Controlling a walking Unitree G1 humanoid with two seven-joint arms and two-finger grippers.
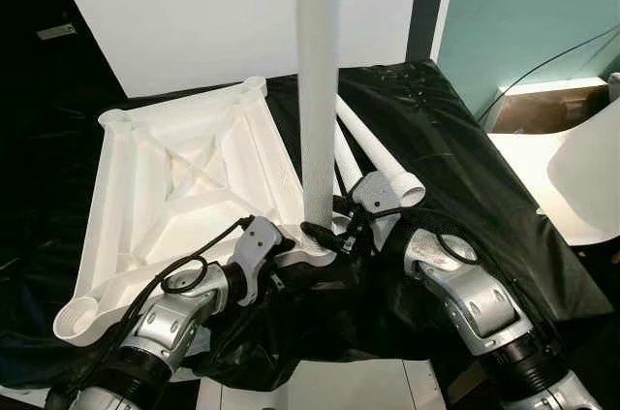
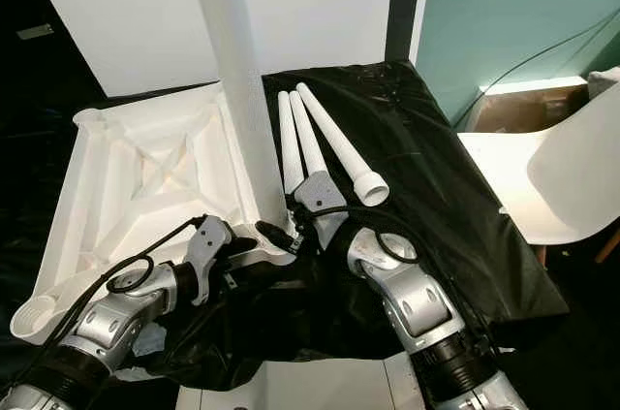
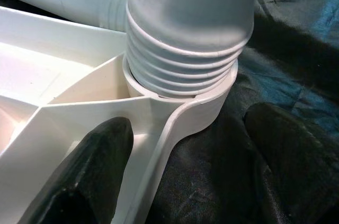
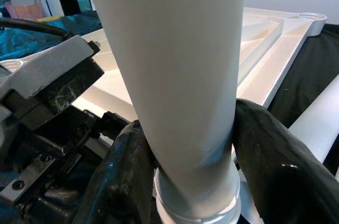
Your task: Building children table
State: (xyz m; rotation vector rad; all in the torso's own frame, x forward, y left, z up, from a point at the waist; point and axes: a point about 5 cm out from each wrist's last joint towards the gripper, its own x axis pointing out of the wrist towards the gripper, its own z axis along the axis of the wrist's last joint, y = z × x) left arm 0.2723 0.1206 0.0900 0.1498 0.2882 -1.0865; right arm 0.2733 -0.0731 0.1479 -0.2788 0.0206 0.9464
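Note:
My left gripper pinches the thin side of the table top's rim (image 3: 162,161) beside the corner socket (image 3: 212,107) next, since the table top spreads far wider than my fingers open.
The white tabletop (image 1: 184,168) lies upside down on a black cloth (image 1: 455,148). A white leg (image 1: 318,90) stands upright in the corner socket (image 3: 212,107) nearest me, its threaded end (image 3: 180,60) partly seated. My right gripper (image 4: 193,171) is shut on this leg just above the socket. My left gripper (image 3: 183,181) is open and straddles the tabletop's rim at that corner, with one finger inside the frame and the other on the cloth. Three spare legs (image 2: 329,143) lie side by side on the cloth behind the upright one.
A white chair (image 2: 572,177) stands to the right, with a cardboard box (image 1: 542,110) behind it. A large white panel (image 1: 194,13) leans at the back. A white board (image 1: 320,386) lies at the near edge between my arms.

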